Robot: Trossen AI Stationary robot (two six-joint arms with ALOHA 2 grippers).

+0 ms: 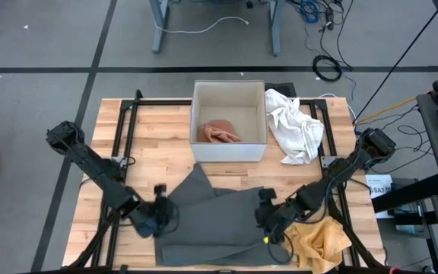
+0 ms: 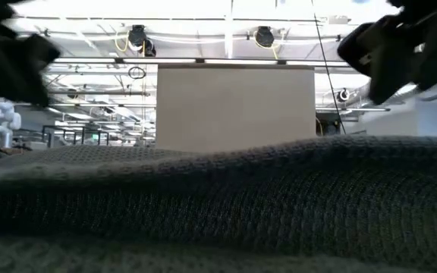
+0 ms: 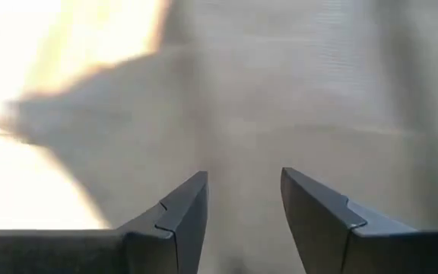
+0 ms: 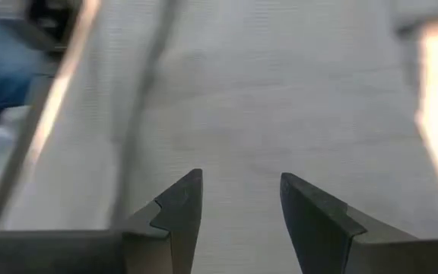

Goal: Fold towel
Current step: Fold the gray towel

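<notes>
The dark grey towel should next be grabbed with my left gripper by its edge (image 1: 158,245), so that I can spread the towel out flat.
A dark grey towel (image 1: 215,217) lies partly folded and rumpled at the near middle of the table; one flap reaches toward the box. In the low view the towel (image 2: 218,197) fills the foreground. My left gripper (image 1: 166,211) is low over the towel's left edge, with its fingers open over grey cloth (image 3: 242,179). My right gripper (image 1: 267,215) is low over the towel's right part, also open over the cloth (image 4: 240,179). My left gripper points down at the towel's left part (image 3: 234,129) with its fingers apart; I cannot tell whether the tips touch the cloth. My right gripper points down at the towel's right part (image 4: 242,114) with its fingers apart; whether it touches cannot be told either.
An open white box (image 1: 229,148) stands at the far middle with a pinkish cloth (image 1: 219,132) inside. A crumpled white cloth (image 1: 295,125) lies to the right of the box. A yellow cloth (image 1: 322,240) lies at the near right corner. Black frame rails (image 1: 120,129) run along both sides of the table.
</notes>
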